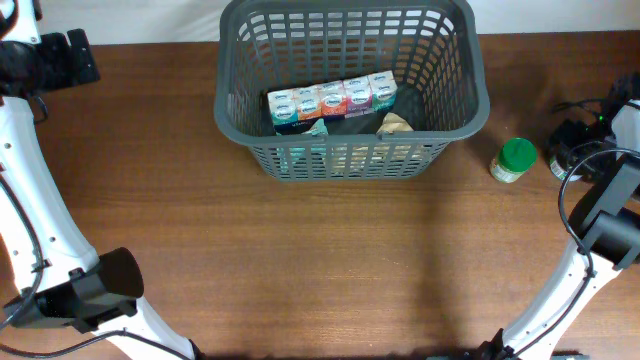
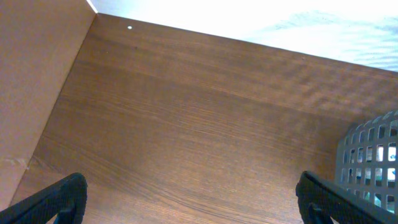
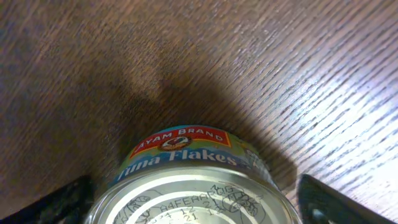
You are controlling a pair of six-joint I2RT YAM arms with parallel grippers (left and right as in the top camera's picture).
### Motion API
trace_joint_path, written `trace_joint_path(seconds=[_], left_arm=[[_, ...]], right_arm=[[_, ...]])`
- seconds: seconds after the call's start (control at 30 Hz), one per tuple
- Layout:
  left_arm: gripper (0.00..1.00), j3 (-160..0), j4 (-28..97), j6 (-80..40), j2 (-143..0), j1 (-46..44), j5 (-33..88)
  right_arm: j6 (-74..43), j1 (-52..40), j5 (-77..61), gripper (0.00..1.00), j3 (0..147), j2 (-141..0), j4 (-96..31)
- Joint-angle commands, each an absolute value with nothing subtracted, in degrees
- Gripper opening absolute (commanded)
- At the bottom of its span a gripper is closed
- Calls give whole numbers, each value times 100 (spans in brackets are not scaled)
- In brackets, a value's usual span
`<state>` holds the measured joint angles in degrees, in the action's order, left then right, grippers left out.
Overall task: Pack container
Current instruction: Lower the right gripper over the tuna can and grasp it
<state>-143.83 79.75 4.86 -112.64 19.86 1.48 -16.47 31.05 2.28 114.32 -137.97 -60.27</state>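
Note:
The tuna flakes can (image 1: pixel 565 167) (image 3: pixel 186 186) stands between both fingers, so the right gripper needs to close and would catch it.
The dark grey slotted container (image 1: pixel 455 125) stands at the back middle of the table; its corner shows in the left wrist view (image 2: pixel 373 163). Inside lie a row of small cartons (image 1: pixel 332 103) and a tan packet (image 1: pixel 396 124). My right gripper (image 3: pixel 196 199) is open around a tuna flakes can (image 3: pixel 186 186) standing on the table, with a gap at the right finger. In the overhead view the right gripper (image 1: pixel 575 150) is at the far right and partly hides the can. My left gripper (image 2: pixel 193 199) is open and empty over bare wood; overhead it (image 1: pixel 65 55) is at the back left.
A small jar with a green lid (image 1: pixel 514 158) stands between the container and the right gripper. A pale wall (image 2: pixel 37 74) runs along the top of the left wrist view.

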Motion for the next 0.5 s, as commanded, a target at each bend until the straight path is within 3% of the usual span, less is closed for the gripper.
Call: trace_joint_path(seconds=[0.0,0.17,0.47], left_arm=[[99,-14359,7981,432,-11295,2014,167],[99,-14359,7981,429,-11295,2014,167],[99,-14359,7981,432,-11292,2014,167]], right_arm=[[-1682,3120,281,87,11437,-13990,-6036],[-1684,3120,281,77,11437,-13990,-6062],[-1682,3122,281,70,11437,-13990,-6160]])
